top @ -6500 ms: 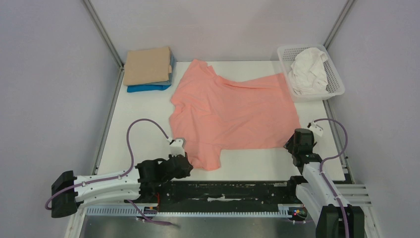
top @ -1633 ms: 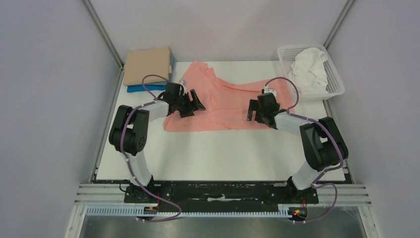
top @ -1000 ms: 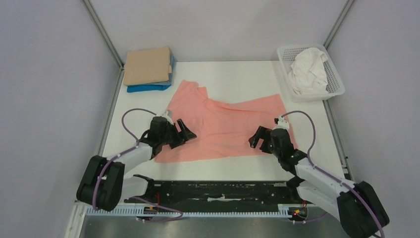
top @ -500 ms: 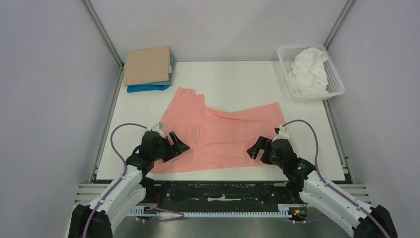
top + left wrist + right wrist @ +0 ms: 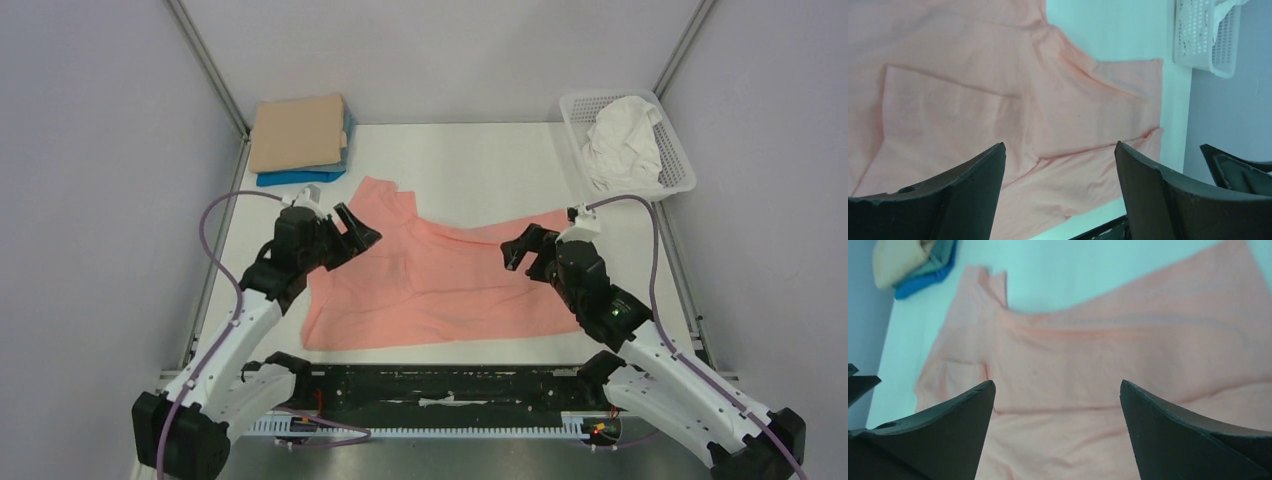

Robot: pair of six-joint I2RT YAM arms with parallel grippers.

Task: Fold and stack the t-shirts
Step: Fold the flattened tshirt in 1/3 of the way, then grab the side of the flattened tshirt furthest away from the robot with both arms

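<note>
The far jutting edge of the salmon-pink t-shirt is nearest the stack. The left gripper needs to pick up the t-shirt by that edge next, to fold it over the t-shirt's near part.
The salmon-pink t-shirt (image 5: 440, 290) lies spread on the white table, its near part doubled over along a crease. My left gripper (image 5: 358, 228) hovers open above its left side, with only cloth showing between the fingers (image 5: 973, 195) in the left wrist view (image 5: 1059, 145). My right gripper (image 5: 520, 250) hovers open above the shirt's right side, nothing between its jaws (image 5: 1056, 382). A folded tan t-shirt (image 5: 298, 130) rests on a blue one (image 5: 295, 178) at the far left. The white t-shirt (image 5: 622, 145) lies crumpled in the basket.
The white lattice basket (image 5: 682, 172) stands at the far right corner, also in the left wrist view (image 5: 1205, 35). Metal frame posts rise at both back corners. A black rail (image 5: 450, 385) runs along the table's near edge between the arm bases.
Both grippers have risen and moved back from the near edge to above the shirt's middle, now open wide. The pink shirt stays on the table, its near edge now closer to the rail.
</note>
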